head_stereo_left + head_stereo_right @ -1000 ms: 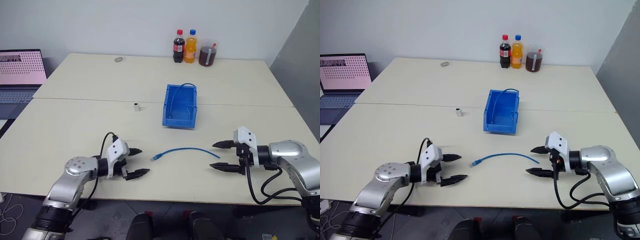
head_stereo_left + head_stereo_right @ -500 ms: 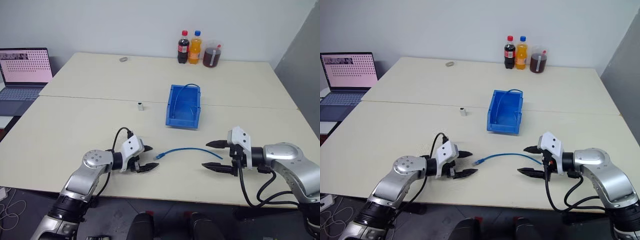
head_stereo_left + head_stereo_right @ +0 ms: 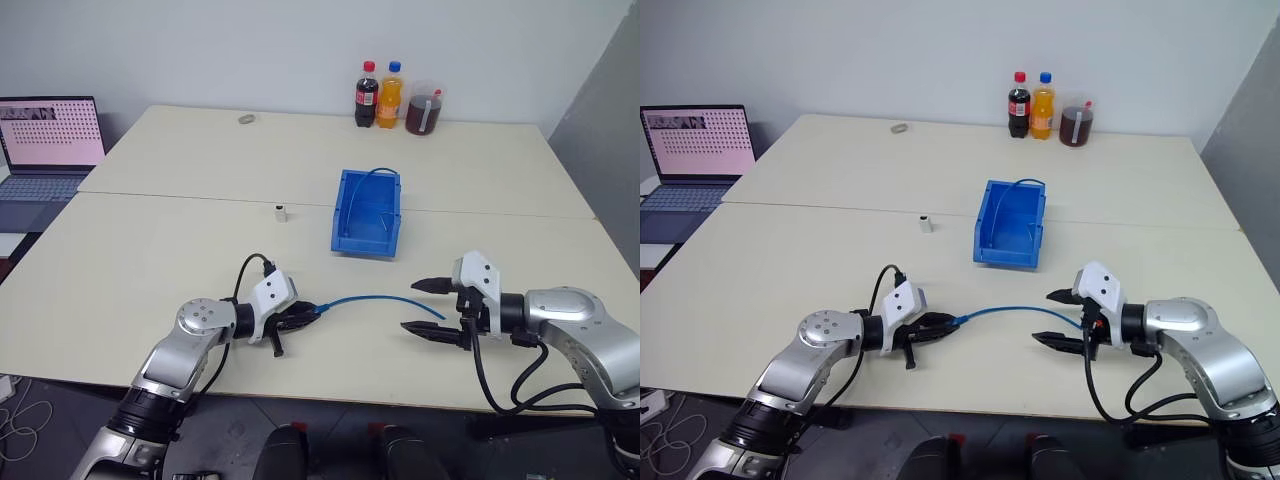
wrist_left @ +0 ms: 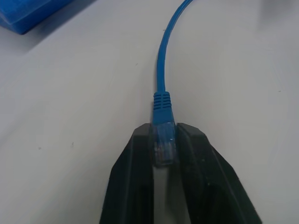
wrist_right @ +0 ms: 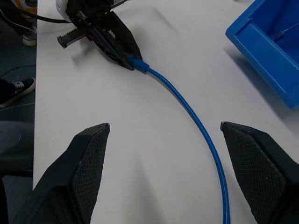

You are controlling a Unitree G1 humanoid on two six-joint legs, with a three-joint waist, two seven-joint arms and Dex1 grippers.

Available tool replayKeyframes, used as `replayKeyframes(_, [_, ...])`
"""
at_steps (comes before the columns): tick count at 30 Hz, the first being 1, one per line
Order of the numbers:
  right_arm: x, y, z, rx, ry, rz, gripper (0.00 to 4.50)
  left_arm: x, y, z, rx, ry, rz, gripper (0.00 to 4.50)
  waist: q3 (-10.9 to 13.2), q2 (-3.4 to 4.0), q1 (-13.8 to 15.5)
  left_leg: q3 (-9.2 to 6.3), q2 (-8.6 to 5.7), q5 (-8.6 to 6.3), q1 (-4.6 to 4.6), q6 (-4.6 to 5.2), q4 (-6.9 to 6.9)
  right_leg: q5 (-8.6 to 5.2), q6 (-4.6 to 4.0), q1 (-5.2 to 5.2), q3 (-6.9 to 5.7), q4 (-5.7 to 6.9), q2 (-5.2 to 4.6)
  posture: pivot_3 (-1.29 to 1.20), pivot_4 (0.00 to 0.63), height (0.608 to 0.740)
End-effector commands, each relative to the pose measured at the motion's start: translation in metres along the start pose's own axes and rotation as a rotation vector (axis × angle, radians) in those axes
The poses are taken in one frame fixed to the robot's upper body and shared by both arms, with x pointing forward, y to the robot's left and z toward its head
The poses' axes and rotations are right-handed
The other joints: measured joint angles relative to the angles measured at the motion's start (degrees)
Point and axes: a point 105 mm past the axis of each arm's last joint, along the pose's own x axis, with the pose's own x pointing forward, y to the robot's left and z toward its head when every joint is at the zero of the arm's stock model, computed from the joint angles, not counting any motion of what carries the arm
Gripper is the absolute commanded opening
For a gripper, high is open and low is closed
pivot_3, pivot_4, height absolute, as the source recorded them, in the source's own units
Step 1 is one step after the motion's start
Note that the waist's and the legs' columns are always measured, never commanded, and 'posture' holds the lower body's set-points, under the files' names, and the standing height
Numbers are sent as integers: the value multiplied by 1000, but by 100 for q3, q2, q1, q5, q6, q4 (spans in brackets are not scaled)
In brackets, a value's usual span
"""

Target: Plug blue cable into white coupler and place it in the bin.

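Observation:
I should next grab the blue cable's end that my left gripper holds, by its plug's boot, with my right gripper, so that I can plug the cable into the white coupler.
The blue cable lies in a shallow arc on the near part of the table. Its clear plug is pinched between the black fingers of my left gripper, which is shut on it. My right gripper stands open at the cable's other end, one finger on each side of it. The white coupler stands alone farther back, left of the bin. The blue bin sits at mid-table and holds another thin blue cable.
Two bottles and a cup with dark liquid stand at the table's far edge, with a small greyish ring to their left. A laptop sits on a side surface at far left.
My left gripper moved right to the cable's plug end and closed on it. The right gripper stayed open and barely shifted. The camera view shifted between the earliest frame and now.

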Motion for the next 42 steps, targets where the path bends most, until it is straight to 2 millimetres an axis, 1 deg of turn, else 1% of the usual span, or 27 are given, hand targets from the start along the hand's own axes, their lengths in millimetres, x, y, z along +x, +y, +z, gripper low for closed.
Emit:
replayKeyframes(1, [-1, 4, 19, -3, -70, 8, 4039, -3, 1, 2, -18, -18, -17, 270, 0, 0, -5, 0, 0, 0, 0, 0, 0, 0, 0, 0, 0, 0, 0, 0, 150, 740])
replayKeyframes(5, [4, 18, 29, 48, -135, 56, 4039, -10, 14, 33, -48, -151, -7, 270, 3, -4, -9, -1, 1, 0, -4, 0, -1, 0, -1, -4, -1, 1, 2, 0, 150, 740])
replayKeyframes(7, [9, 28, 32, 82, -165, 87, 4039, -14, 15, 53, -110, -242, -35, 270, 3, -5, -7, -4, 1, 0, -10, 0, 0, 1, -1, -8, -4, 1, 2, 0, 150, 740])
replayKeyframes(8, [11, 32, 33, 100, -176, 96, 4039, -16, 13, 63, -140, -280, -62, 270, 4, -6, -7, -7, 1, 0, -14, 0, 0, 0, -1, -10, -7, 0, 2, 0, 150, 740])
replayKeyframes(10, [12, 35, 34, 122, -186, 102, 4039, -19, 9, 73, -177, -315, -101, 270, 4, -6, -8, -14, 2, 0, -23, 0, 1, 0, 0, -14, -13, 1, 3, 0, 150, 740])
replayKeyframes(12, [14, 41, 36, 170, -217, 110, 4039, -22, -1, 89, -243, -379, -175, 270, 4, -6, -18, -14, 0, 0, -25, 0, 1, 1, -1, -15, -12, 0, 2, 0, 150, 740])
replayKeyframes(14, [15, 44, 39, 209, -245, 105, 4039, -24, -10, 101, -291, -422, -234, 270, 4, -6, -19, -15, 0, 0, -27, -1, 1, 1, -1, -16, -13, -1, 2, 0, 150, 740])
replayKeyframes(15, [16, 44, 41, 225, -264, 93, 4039, -25, -12, 106, -313, -443, -251, 270, 4, -6, -20, -17, 1, 0, -28, -1, 1, 1, -1, -16, -16, 0, 2, 0, 150, 740])
replayKeyframes(17, [18, 34, 48, 310, -352, 58, 4039, -25, -18, 118, -379, -499, -300, 270, 3, -7, -20, -21, 0, 0, -28, -1, 1, 0, 0, -16, -18, 1, 3, 0, 150, 740])
replayKeyframes(20, [18, 25, 59, 386, -440, 41, 4039, -26, -21, 122, -413, -509, -321, 270, 3, -8, -24, -27, 1, 1, -26, 0, 3, -1, 3, -15, -20, 4, 5, 0, 150, 740])
replayKeyframes(24, [19, 17, 66, 443, -491, 39, 4039, -26, -20, 124, -433, -519, -315, 270, 3, -7, -24, -25, 0, 1, -26, -1, 2, 1, -1, -15, -19, 2, 5, 0, 150, 740])
replayKeyframes(28, [25, 12, 73, 487, -532, 62, 4039, -25, -21, 123, -441, -522, -307, 270, 3, -8, -25, -25, 0, 1, -27, -1, 1, 2, -3, -16, -19, 1, 5, 0, 150, 740])
replayKeyframes(31, [28, 13, 75, 501, -535, 93, 4039, -24, -21, 123, -444, -525, -300, 270, 3, -7, -25, -23, 0, 1, -27, -1, 1, 2, -3, -17, -18, 1, 5, 0, 150, 740])
replayKeyframes(33, [30, 15, 76, 510, -539, 115, 3674, -24, -21, 122, -445, -525, -296, 270, 3, -7, -25, -23, 0, 1, -27, -1, 1, 2, -3, -17, -17, 0, 4, 0, 150, 740])
replayKeyframes(34, [30, 15, 77, 512, -539, 123, 3565, -25, -21, 122, -444, -524, -296, 270, 3, -7, -25, -23, 0, 1, -27, -1, 1, 2, -3, -17, -18, -1, 5, 0, 150, 740])
replayKeyframes(38, [33, 17, 79, 507, -534, 151, 2764, -26, -21, 120, -443, -522, -293, 270, 3, -7, -26, -22, 0, 1, -27, -1, 0, 2, -3, -17, -17, -1, 5, 0, 150, 740])
replayKeyframes(41, [35, 19, 80, 500, -523, 174, 2035, -26, -21, 120, -441, -520, -292, 270, 3, -7, -26, -22, 0, 1, -27, -1, -1, 2, -3, -18, -17, -1, 5, 0, 150, 740])
replayKeyframes(42, [35, 20, 80, 496, -517, 181, 1868, -27, -21, 119, -442, -521, -291, 270, 3, -7, -26, -22, 0, 1, -27, -1, -1, 2, -3, -18, -17, -1, 5, 0, 150, 740])
